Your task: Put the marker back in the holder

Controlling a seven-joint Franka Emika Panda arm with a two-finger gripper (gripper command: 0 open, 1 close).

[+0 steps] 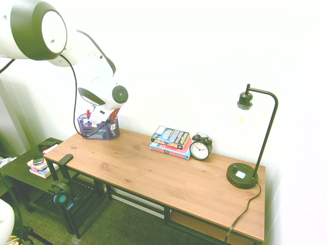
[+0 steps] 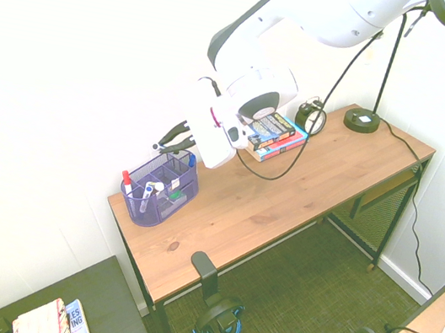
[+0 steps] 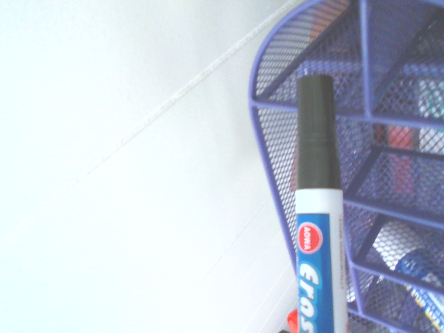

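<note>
The marker's cap crosses over the holder's purple divider bar [image 3: 277, 105], so my gripper keeps holding the marker until its black cap [image 3: 317, 132] dips inside a back section of the holder.
The purple mesh holder [image 1: 100, 130] [image 2: 160, 190] stands at the desk's end by the wall. My gripper [image 2: 178, 137] hovers just above its back rim, its dark fingers shut. In the wrist view the marker [image 3: 318, 208], white-barrelled with a blue label and a black cap, juts out over the holder's rim [image 3: 277, 180], cap pointing towards a back compartment. It hangs in the air over the holder, gripped in my fingers. In the first exterior view the wrist hides the fingers.
A red-capped pen [image 2: 126, 178] and other pens stand in the holder. A book stack [image 1: 171, 142], an alarm clock [image 1: 200, 148] and a black lamp [image 1: 243, 176] line the desk's back. The wall is close behind the holder. Headphones [image 1: 61, 196] hang off the desk's end.
</note>
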